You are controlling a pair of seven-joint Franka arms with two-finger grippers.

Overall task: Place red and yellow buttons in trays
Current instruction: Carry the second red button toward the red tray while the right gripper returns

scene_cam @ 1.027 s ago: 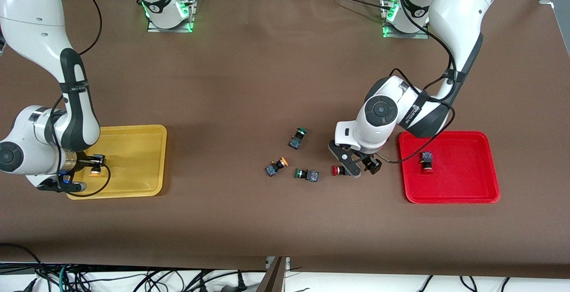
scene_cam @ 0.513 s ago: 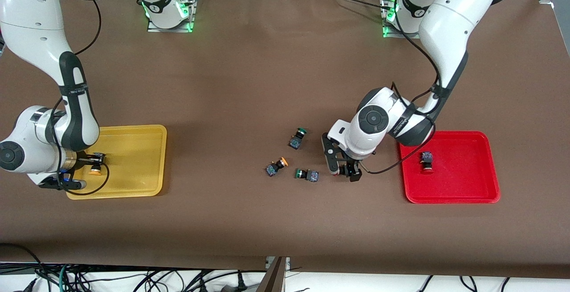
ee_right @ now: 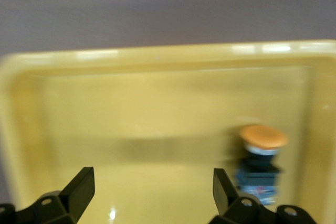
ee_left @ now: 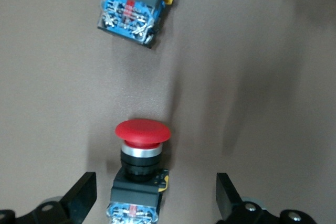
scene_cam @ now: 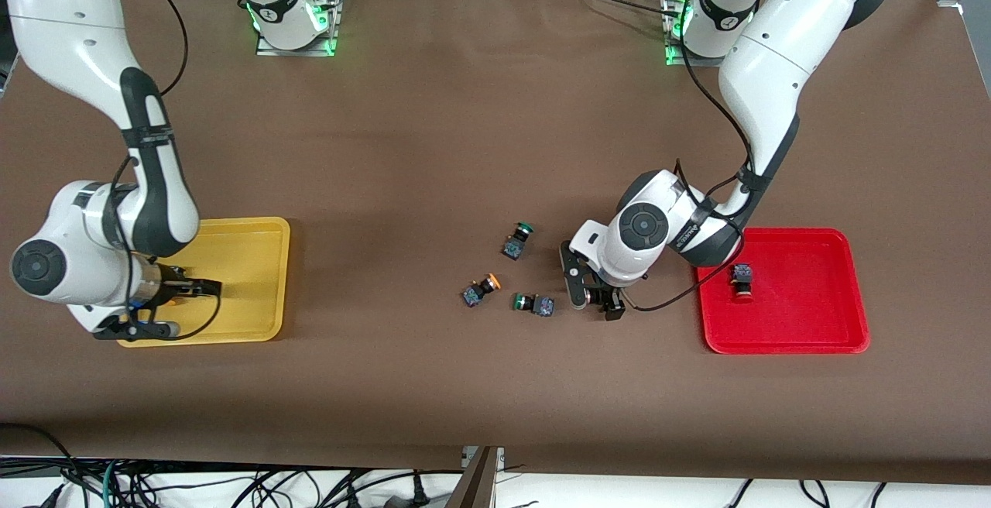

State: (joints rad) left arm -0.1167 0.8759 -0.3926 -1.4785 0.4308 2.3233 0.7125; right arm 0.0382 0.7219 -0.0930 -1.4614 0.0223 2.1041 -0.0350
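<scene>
The red button's dark body (ee_left: 135, 190) is between the fingers in the left wrist view, so my left gripper should close on the button now.
Low over the table between the loose buttons and the red tray (scene_cam: 809, 314), my left gripper (scene_cam: 594, 296) (ee_left: 155, 200) is open. A red button (ee_left: 138, 167) lies on the table between its fingers (ee_left: 79, 203) without touching them; the hand covers it in the front view. Another red button (scene_cam: 742, 280) rests in the red tray. My right gripper (scene_cam: 200, 289) (ee_right: 149, 190) is open and empty over the yellow tray (scene_cam: 248, 260) (ee_right: 157, 108). A yellow button (ee_right: 260, 163) stands in that tray just outside one finger. A second yellow button (scene_cam: 481, 290) lies on the table.
Two green-capped buttons (scene_cam: 517, 240) (scene_cam: 533, 304) lie on the brown table near the loose yellow one. The nearer green one's dark body (ee_left: 132, 10) shows a short way past the red cap in the left wrist view.
The right gripper has opened, leaving the yellow button in the yellow tray, and drawn back from it toward the table's middle. The left gripper, still open, has come down around the red button.
</scene>
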